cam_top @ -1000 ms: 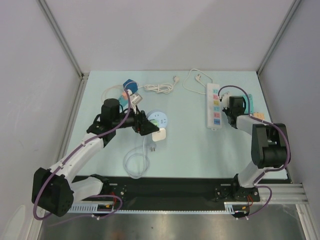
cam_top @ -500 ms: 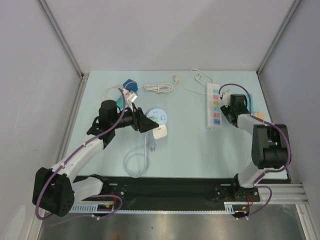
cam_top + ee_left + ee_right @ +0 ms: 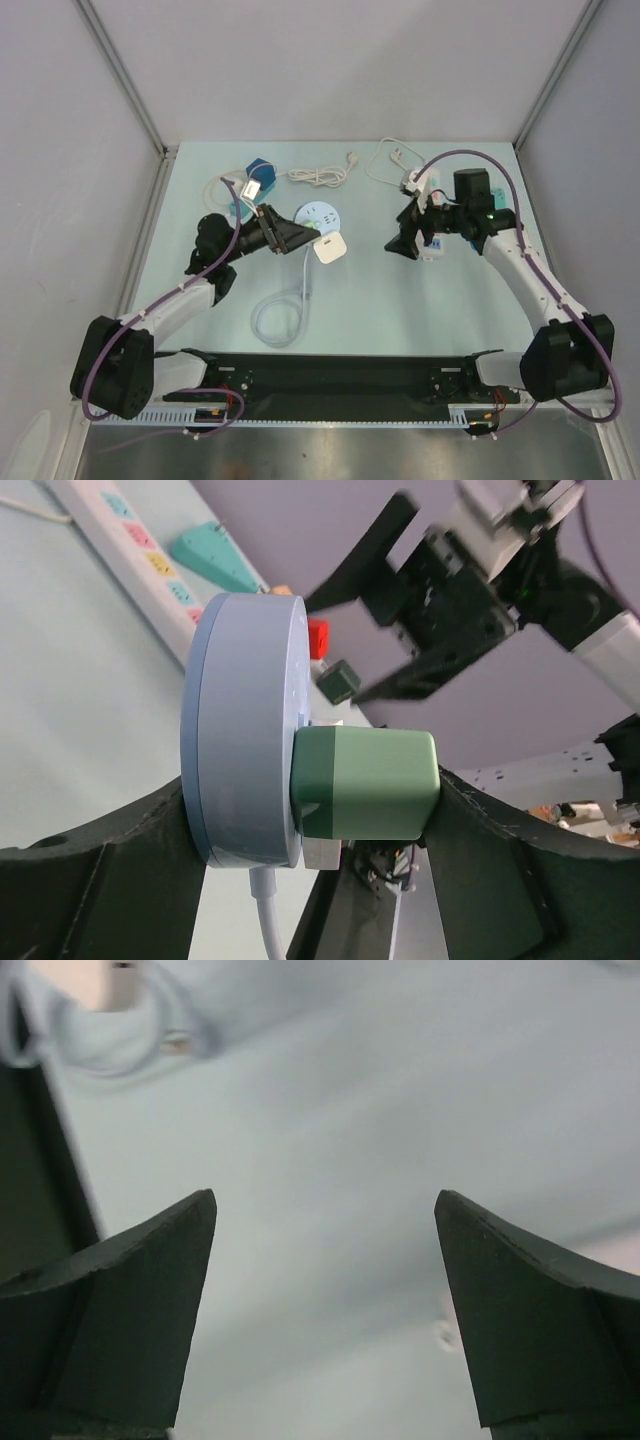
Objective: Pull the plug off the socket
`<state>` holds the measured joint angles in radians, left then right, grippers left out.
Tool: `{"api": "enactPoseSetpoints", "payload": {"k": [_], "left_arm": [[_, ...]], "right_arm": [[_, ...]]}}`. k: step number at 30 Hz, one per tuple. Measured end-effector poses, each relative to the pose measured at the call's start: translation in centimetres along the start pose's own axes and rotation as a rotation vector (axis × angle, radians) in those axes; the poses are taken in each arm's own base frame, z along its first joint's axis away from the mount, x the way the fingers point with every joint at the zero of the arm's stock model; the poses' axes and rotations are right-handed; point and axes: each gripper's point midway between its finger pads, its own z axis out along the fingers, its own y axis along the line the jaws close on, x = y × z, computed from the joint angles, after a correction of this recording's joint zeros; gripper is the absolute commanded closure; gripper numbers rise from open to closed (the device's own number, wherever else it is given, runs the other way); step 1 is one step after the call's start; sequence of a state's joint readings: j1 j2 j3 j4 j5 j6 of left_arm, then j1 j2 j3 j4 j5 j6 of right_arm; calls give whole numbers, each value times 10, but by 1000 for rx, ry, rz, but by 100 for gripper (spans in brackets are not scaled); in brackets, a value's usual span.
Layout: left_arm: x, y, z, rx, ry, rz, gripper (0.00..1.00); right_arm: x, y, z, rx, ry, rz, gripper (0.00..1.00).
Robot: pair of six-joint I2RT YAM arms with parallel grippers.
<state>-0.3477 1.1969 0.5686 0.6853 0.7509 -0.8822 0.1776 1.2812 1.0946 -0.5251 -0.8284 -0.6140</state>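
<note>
My right gripper grabs the plug's broad flat sides next, leaving the socket free, to pull the white plug straight off.
In the left wrist view, the round pale-blue socket (image 3: 245, 730) stands edge-on, with a green-tinted cube plug (image 3: 365, 783) seated in its face. My left gripper (image 3: 312, 785) is shut across the pair, one finger on the socket's back and the other on the plug's end. From above, the socket (image 3: 320, 214) looks pale blue, held by the left gripper (image 3: 312, 238) left of the middle. My right gripper (image 3: 400, 243) hangs open to their right, apart from them. In the right wrist view, the right gripper (image 3: 325, 1210) shows only blurred table between its fingers.
A white power strip (image 3: 420, 180) with coloured switches lies at the back right, partly under the right arm. A blue cube (image 3: 260, 168) and a coiled white cable (image 3: 318, 177) lie at the back. The socket's white cord loops (image 3: 280, 320) toward the near edge.
My right gripper has opened wide and swung left off the power strip toward the middle. The left gripper has shifted slightly right and back, carrying the socket and plug.
</note>
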Motion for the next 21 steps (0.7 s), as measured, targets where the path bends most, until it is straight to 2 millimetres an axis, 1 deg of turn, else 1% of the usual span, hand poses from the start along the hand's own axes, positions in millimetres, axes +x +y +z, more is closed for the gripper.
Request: {"api": "enactPoseSetpoints", "payload": {"k": [1, 4, 6, 10, 12, 16, 21], "left_arm": [[-4, -3, 2, 12, -16, -2, 100], [-13, -15, 5, 49, -60, 10, 100], [-15, -23, 7, 77, -76, 21, 100], [-18, -32, 9, 105, -94, 28, 100], [-19, -34, 10, 108, -101, 31, 100], [-30, -33, 10, 97, -148, 45, 100], [-31, -31, 11, 89, -150, 41, 100]], "right_arm": [[-3, 16, 9, -78, -19, 48, 6], [-7, 42, 31, -241, -45, 213, 8], [-10, 52, 45, -316, -50, 338, 8], [-27, 64, 63, -423, -72, 523, 10], [-38, 67, 67, -457, -92, 563, 10], [-59, 81, 66, -533, -117, 597, 12], [-71, 99, 67, -602, -118, 594, 13]]}}
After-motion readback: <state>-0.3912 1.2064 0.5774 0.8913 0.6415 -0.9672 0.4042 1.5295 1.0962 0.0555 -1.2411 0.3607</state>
